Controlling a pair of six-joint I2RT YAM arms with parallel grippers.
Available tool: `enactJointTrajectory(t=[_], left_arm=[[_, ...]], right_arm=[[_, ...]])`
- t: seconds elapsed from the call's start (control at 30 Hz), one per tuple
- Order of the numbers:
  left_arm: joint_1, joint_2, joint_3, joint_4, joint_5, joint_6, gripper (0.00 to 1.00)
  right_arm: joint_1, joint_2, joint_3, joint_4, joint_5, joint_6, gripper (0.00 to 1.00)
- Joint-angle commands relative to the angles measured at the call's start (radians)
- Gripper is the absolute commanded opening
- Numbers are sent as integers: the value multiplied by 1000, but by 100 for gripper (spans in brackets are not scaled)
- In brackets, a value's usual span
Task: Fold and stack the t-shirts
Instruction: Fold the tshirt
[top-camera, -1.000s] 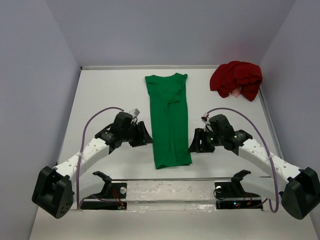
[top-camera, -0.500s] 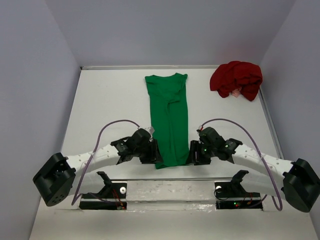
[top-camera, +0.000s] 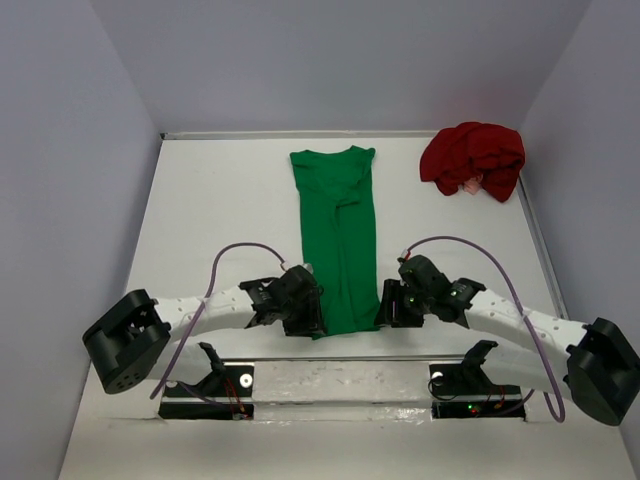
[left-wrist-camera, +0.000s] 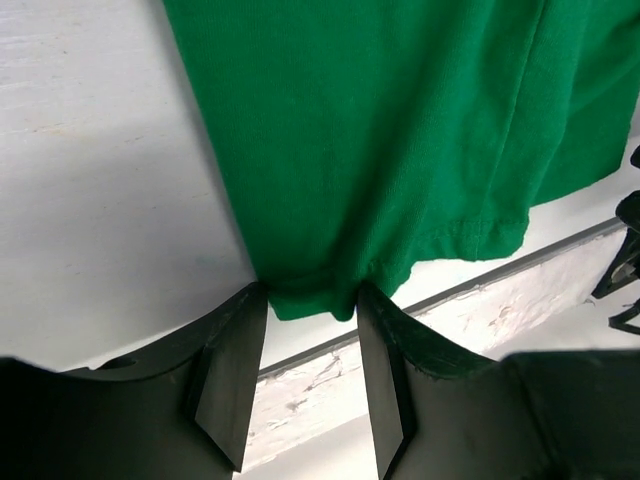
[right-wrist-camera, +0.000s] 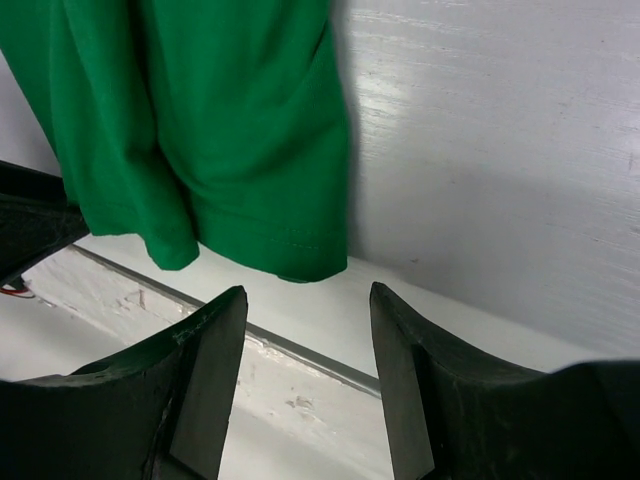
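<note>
I should grab the green t-shirt's near hem corner (top-camera: 318, 334) (left-wrist-camera: 309, 296) with my left gripper next, opposite the right gripper's corner. Then the hem can be folded toward the collar.
The green t-shirt (top-camera: 338, 240) lies flat on the table, folded lengthwise into a narrow strip with its collar at the far end. My left gripper (top-camera: 308, 312) is at the strip's near left corner; in the left wrist view its jaws stand apart (left-wrist-camera: 310, 295) and the green hem corner (left-wrist-camera: 310, 300) reaches in between the fingertips. My right gripper (top-camera: 388, 305) is at the near right corner, open (right-wrist-camera: 306, 292), with the green hem (right-wrist-camera: 285, 245) just ahead of its tips. The dark red t-shirt (top-camera: 472, 160) sits crumpled at the back right.
The white table (top-camera: 220, 200) is walled on the left, back and right. A worn metal strip (top-camera: 340, 372) runs along the near edge by the arm bases. Purple cables (top-camera: 230, 255) loop above both arms.
Both arms have drawn back toward the near edge and closed in on the green t-shirt's near corners. Neither t-shirt has moved.
</note>
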Motion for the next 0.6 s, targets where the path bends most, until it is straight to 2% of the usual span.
enactJointTrajectory(t=[0.0, 0.27, 0.57], left_arm=[[-21, 9, 37, -120, -87, -36, 54], [-32, -13, 51, -243, -141, -102, 55], [-36, 51, 33, -122, -74, -85, 55]], right_arm=[[9, 9, 26, 9, 38, -9, 58], [9, 21, 24, 19, 44, -15, 59], [9, 59, 26, 39, 49, -8, 60]])
